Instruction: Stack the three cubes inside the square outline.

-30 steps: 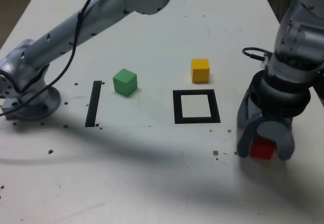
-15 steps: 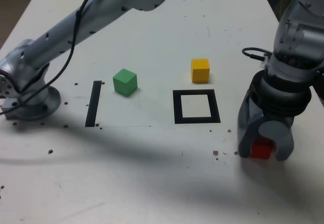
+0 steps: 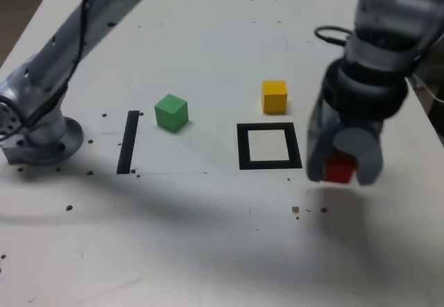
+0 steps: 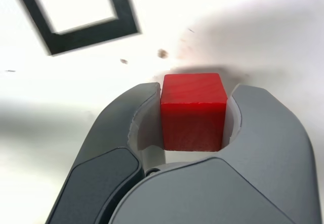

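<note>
I need to move the cube toward the outline before I open my gripper. The red cube (image 3: pixel 339 168) hangs to one side of the square outline (image 3: pixel 268 145).
My gripper (image 3: pixel 340 168) is shut on the red cube (image 3: pixel 339 168), which hangs clear of the table just to the exterior view's right of the square outline (image 3: pixel 268 145). In the wrist view the red cube (image 4: pixel 193 110) is clamped between both grey fingers (image 4: pixel 129 120), with a corner of the square outline (image 4: pixel 81 14) and the cube's shadow beyond it. The yellow cube (image 3: pixel 275 96) rests on the table just behind the outline. The green cube (image 3: pixel 171 111) lies farther toward the exterior view's left.
A straight black strip (image 3: pixel 128 141) is marked on the white table (image 3: pixel 208 238) near the green cube. The arm's base (image 3: pixel 35 137) stands at the exterior view's left edge. Small dark specks dot the tabletop.
The jaws closed on the red cube, then the gripper rose off the table and shifted toward the exterior view's left, nearer the outline. The other cubes stayed put.
</note>
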You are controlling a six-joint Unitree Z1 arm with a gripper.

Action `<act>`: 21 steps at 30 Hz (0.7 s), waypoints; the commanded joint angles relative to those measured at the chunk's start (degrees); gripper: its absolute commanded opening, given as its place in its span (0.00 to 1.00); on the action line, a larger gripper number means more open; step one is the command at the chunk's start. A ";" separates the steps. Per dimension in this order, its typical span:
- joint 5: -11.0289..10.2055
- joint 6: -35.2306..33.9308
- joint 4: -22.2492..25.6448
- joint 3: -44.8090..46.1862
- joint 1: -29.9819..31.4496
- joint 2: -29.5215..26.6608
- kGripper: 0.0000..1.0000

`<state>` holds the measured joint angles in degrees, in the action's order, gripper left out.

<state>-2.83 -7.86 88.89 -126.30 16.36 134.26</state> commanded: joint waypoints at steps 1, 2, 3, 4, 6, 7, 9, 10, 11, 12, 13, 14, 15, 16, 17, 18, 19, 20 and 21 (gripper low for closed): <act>-0.64 0.16 0.19 5.07 -1.67 -4.30 0.24; -0.94 0.20 -0.02 7.17 -2.31 -5.75 0.24; -1.31 0.24 -0.28 9.23 -2.96 -7.18 0.24; -1.72 0.30 -0.60 11.24 -3.62 -8.59 0.24; -2.45 0.40 -1.41 15.02 -4.88 -11.17 0.24; -2.72 0.45 -1.92 16.77 -5.49 -12.29 0.24; -3.00 0.59 -3.14 20.00 -6.64 -14.13 0.24; -3.02 0.70 -3.84 21.51 -7.19 -14.86 0.24; -2.98 0.82 -4.63 23.00 -7.74 -15.48 0.24; -2.90 0.94 -5.58 24.53 -8.28 -16.04 0.24; -2.78 1.06 -6.69 26.15 -8.83 -16.57 0.24; -2.66 1.18 -7.91 27.82 -9.38 -17.06 0.24; -2.57 1.31 -9.13 29.45 -9.92 -17.47 0.24; -2.50 1.42 -10.33 31.00 -10.47 -17.82 0.24; -2.43 1.53 -11.50 32.45 -10.98 -18.09 0.24; -2.39 1.64 -12.56 33.72 -11.47 -18.26 0.24; -2.31 1.84 -13.76 35.03 -12.04 -18.31 0.24; -2.19 2.04 -14.55 35.79 -12.42 -18.23 0.24; -2.02 2.26 -15.33 36.46 -12.76 -18.14 0.24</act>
<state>-5.07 -5.84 74.19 -90.15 3.89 116.13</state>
